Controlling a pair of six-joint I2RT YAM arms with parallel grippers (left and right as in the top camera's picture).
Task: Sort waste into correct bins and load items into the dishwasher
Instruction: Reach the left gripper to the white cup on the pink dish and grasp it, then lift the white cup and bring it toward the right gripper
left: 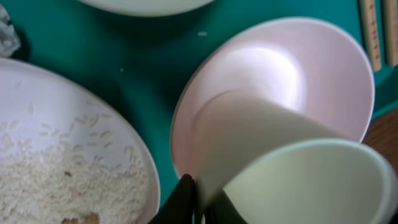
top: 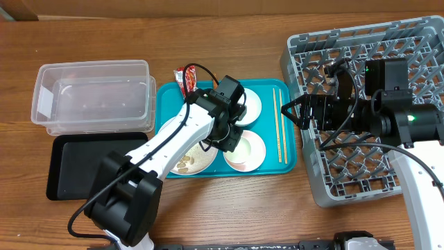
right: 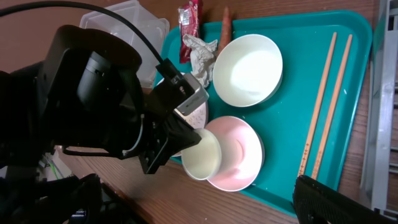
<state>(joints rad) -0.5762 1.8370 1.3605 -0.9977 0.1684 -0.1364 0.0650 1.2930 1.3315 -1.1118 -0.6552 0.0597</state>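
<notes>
I should next use my right gripper to grab the white cup around its base end. The cup's rim then stays free, so I can load the cup with its opening down into the dishwasher.
My left gripper (top: 226, 139) is shut on the rim of a white cup (left: 311, 186), held tipped over a pink bowl (top: 246, 151) on the teal tray. The pinch shows in the left wrist view (left: 200, 200). A white bowl (top: 248, 104) sits behind. The plate (top: 194, 161) with rice and nut scraps lies to the left. The chopsticks (top: 280, 125) lie along the tray's right side. The red wrapper (right: 188, 25), silver wrapper (right: 200, 53) and carrot (right: 224, 28) lie at the tray's far edge. My right gripper (top: 295, 114) is open and empty by the grey dish rack (top: 374, 173).
The clear tub (top: 94, 94) stands at the left, with the black tray (top: 90, 163) in front of it. The teal tray (top: 288, 167) sits between these bins and the rack. Bare wooden table runs along the front.
</notes>
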